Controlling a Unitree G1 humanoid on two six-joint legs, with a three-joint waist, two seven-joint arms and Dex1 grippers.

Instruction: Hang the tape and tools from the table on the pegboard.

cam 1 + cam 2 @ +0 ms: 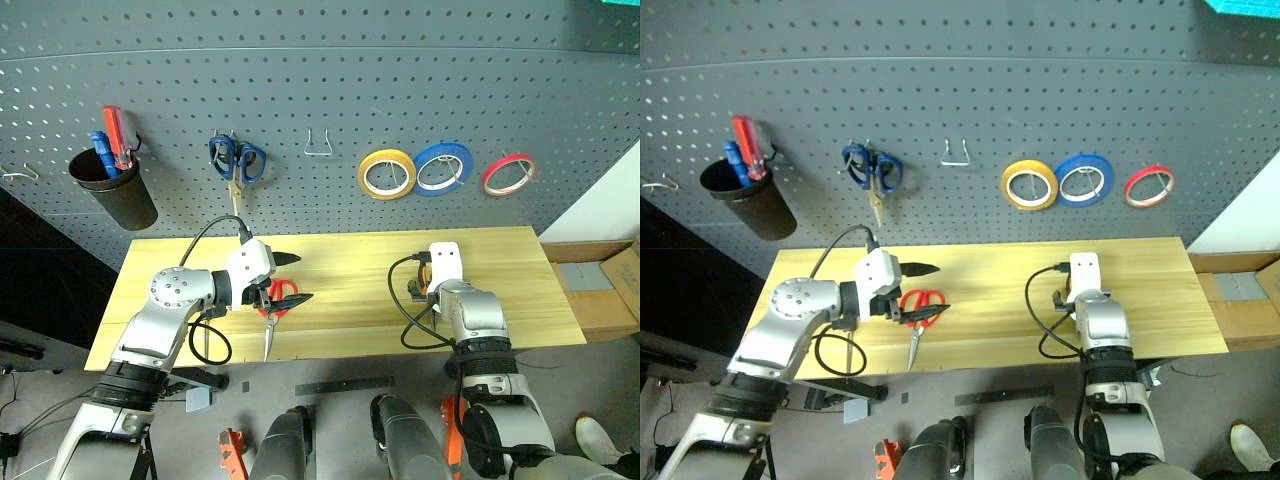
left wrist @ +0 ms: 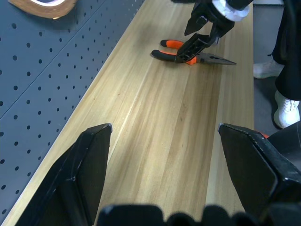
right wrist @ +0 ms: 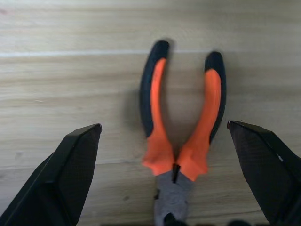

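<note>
My right gripper needs to go about 3 cm toward the ends of the orange handles and about 1 cm lower before it closes on them, because its fingers still stop above the handles.
On the dark grey pegboard [image 1: 320, 80] the yellowish tape [image 1: 387, 174] hangs from a hook. Red-handled scissors [image 1: 270, 325] lie on the wooden table [image 1: 350, 260], blades toward the front edge. My left gripper [image 1: 303, 278] is open just above and beside their handles, pointing right along the table. Orange-and-black pliers [image 3: 181, 127] lie flat further right. My right gripper [image 3: 163, 125] is open and angled down over them, one finger on each side of the handles and neither touching. The left wrist view shows the same pliers [image 2: 188, 52] under the right gripper [image 2: 190, 40].
Blue-handled scissors [image 1: 236, 160], an empty metal hook [image 1: 318, 145], blue tape [image 1: 443, 168] and red tape [image 1: 508, 174] hang on the board. A black cup [image 1: 115, 190] holds a red utility knife and a blue pen-like tool. Cardboard boxes [image 1: 600, 285] stand right of the table.
</note>
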